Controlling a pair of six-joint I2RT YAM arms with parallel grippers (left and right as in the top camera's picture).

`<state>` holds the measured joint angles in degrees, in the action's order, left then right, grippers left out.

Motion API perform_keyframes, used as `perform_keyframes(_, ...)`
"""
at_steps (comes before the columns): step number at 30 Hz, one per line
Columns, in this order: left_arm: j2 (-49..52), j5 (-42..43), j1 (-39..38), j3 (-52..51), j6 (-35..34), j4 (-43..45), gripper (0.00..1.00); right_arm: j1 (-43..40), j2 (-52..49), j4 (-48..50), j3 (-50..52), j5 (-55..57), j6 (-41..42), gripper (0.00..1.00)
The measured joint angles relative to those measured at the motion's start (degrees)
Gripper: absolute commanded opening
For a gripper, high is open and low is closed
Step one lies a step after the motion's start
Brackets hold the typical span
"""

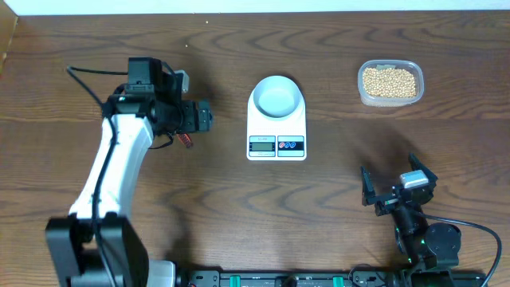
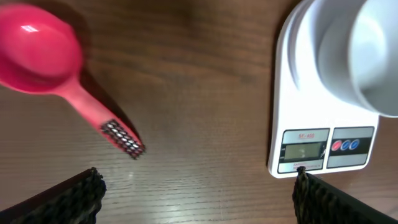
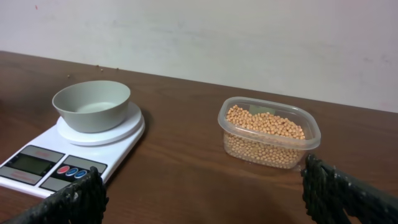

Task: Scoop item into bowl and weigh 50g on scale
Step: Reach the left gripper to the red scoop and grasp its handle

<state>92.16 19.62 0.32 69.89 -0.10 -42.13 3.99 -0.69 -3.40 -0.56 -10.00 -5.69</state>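
Note:
The left gripper grips the pink scoop by its cup's rim [image 2: 69, 51] next, which leaves the handle free for the right gripper.
The white scale [image 1: 276, 137] lies mid-table with the white bowl [image 1: 276, 96] on its platform; the bowl looks empty. Tan beans [image 1: 390, 81] fill a clear plastic tub at the back right. A pink scoop [image 2: 38, 55] lies on the table left of the scale, its handle [image 2: 99, 118] pointing toward my left gripper. In the overhead view the left arm hides most of it. My left gripper [image 2: 199, 196] is open and empty well above the table, between scoop and scale. My right gripper [image 3: 202, 193] is open and empty, facing the scale [image 3: 68, 152], bowl [image 3: 92, 104] and beans [image 3: 267, 129].
The clear tub [image 3: 309, 138] stands right of the scale with bare wood between them. The scale's display and buttons [image 2: 323, 146] face the front edge. A pale wall runs along the table's back edge. My right arm's base [image 1: 426, 239] sits at the front right.

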Motion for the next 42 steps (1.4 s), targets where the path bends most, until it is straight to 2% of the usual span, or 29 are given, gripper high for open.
perform_keyframes(5,3.3,1.3,0.0,0.0,-0.1,-0.8,0.98,0.0,0.0,0.0,0.0,0.0,0.0,0.99)
perform_keyframes(7,4.5,1.6,0.0,0.0,-0.3,-1.0,0.89,0.0,0.0,0.0,0.0,0.0,0.0,0.99)
perform_keyframes(10,5.9,1.5,0.0,0.0,-0.4,-1.0,0.86,0.0,0.0,0.0,0.0,0.0,0.0,0.99)
perform_keyframes(14,6.4,-3.7,0.0,0.0,-6.1,0.0,0.82,0.0,0.0,0.0,0.0,0.0,0.0,0.99)
perform_keyframes(21,6.4,-13.7,1.4,0.0,-13.9,9.0,0.84,0.0,0.0,0.0,0.0,0.0,0.0,0.99)
perform_keyframes(30,8.6,-16.5,7.7,0.0,-15.1,16.0,0.81,0.0,0.0,0.0,0.0,0.0,0.0,0.99)
perform_keyframes(32,10.4,-16.9,8.4,0.0,-14.4,17.4,0.73,0.0,0.0,0.0,0.0,0.0,0.0,0.99)
perform_keyframes(36,13.8,-17.0,8.5,0.0,-12.9,19.3,0.68,0.0,0.0,0.0,0.0,0.0,0.0,0.99)
perform_keyframes(40,16.4,-17.0,8.5,0.0,-12.0,20.3,0.58,0.0,0.0,0.0,0.0,0.0,0.0,0.99)
perform_keyframes(42,17.4,-17.0,8.5,0.0,-11.7,20.9,0.56,0.0,0.0,0.0,0.0,0.0,0.0,0.99)
